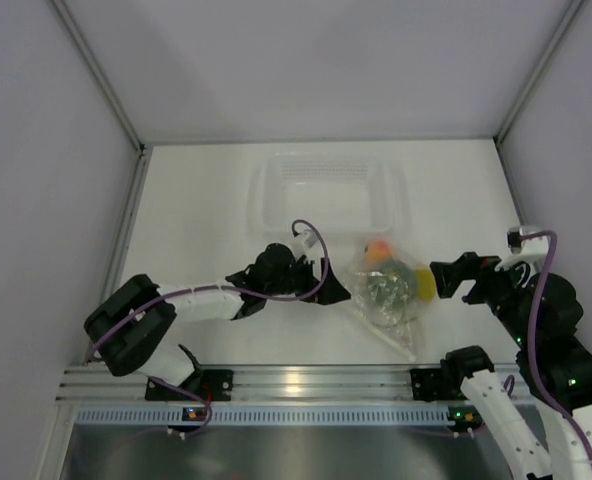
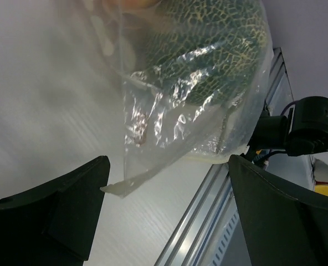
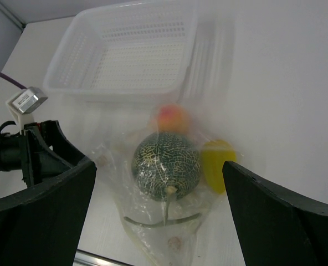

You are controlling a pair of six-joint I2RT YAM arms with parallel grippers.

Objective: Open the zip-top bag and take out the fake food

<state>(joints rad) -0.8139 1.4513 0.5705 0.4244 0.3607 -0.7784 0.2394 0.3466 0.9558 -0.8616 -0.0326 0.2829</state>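
The zip-top bag's corner (image 1: 353, 302) (image 2: 124, 183) is free of the melon, so my left gripper will grab it next. That will leave the bag's edge free for my right gripper to open.
The clear zip-top bag (image 1: 388, 300) lies on the white table between my two grippers. It holds the mottled green melon (image 1: 384, 288), with the orange-red fruit (image 1: 378, 249) at its far side and the yellow fruit (image 1: 425, 283) at its right edge. My left gripper (image 1: 341, 290) is open just left of the bag; in the left wrist view a bag corner (image 2: 115, 188) lies between the fingers, near the left one. My right gripper (image 1: 446, 280) is open just right of the bag, and its view shows the melon (image 3: 165, 165) and stem, apart from the fingers.
The rigid white basket (image 1: 326, 195) stands behind the bag, also in the right wrist view (image 3: 131, 55). An aluminium rail (image 1: 296, 382) runs along the table's near edge, close to the bag's lower tip. White walls enclose the table on three sides.
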